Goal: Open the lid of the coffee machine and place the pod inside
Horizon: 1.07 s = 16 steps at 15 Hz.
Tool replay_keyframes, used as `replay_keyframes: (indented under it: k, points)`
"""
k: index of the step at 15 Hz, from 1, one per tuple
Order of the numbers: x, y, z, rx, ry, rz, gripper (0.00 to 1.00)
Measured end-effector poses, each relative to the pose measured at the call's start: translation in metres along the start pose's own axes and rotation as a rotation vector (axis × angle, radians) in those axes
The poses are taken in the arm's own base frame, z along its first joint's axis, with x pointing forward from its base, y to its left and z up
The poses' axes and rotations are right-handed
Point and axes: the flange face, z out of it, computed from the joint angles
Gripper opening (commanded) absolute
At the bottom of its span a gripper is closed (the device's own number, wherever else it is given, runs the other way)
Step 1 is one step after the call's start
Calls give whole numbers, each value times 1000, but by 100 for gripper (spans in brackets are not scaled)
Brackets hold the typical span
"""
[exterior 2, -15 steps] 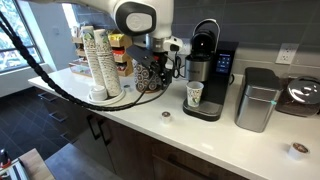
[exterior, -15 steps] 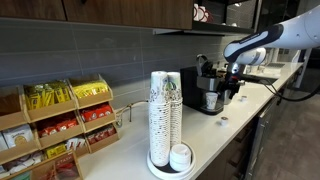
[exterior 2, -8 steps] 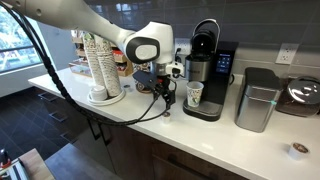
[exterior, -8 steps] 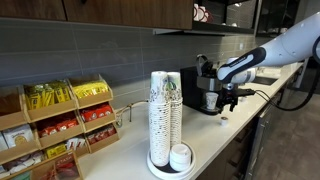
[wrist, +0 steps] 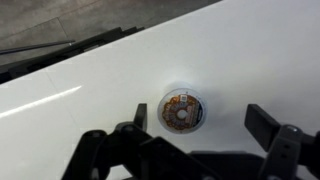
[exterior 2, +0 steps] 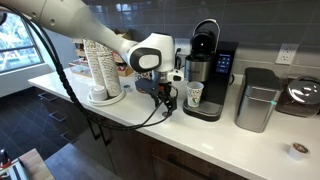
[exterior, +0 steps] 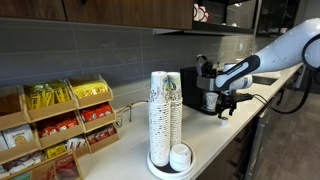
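My gripper grabs the pod from above by opposite sides of its rim next. That leaves the pod's bottom free to go inside the coffee machine.
The pod, a small round capsule with an orange and brown printed top, lies on the white counter. My gripper is open and hovers straight above it, with one finger on each side and neither touching it. In both exterior views the gripper hangs low over the counter in front of the black and silver coffee machine. The machine's dark lid is up. A paper cup stands in its cup bay.
A tall stack of paper cups stands on the counter, with a snack rack beyond it. A silver bin stands beside the machine. Another small pod lies farther along. The counter's front edge is close.
My arm has swung from beside the machine down towards the counter. The gripper now hangs lower, over the pod.
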Motion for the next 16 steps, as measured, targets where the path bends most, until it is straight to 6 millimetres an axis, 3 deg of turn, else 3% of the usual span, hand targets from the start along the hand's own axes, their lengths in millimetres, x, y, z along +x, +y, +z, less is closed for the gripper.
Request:
replay_keyframes:
  k: [7,12,13,16]
  points:
    - [2,-1,10,-7,1,-6,100]
    - [5,-1,18,-20,9,-12,94]
    - [5,0,20,-22,10,-12,92]
    - [6,3,24,-26,14,-10,73]
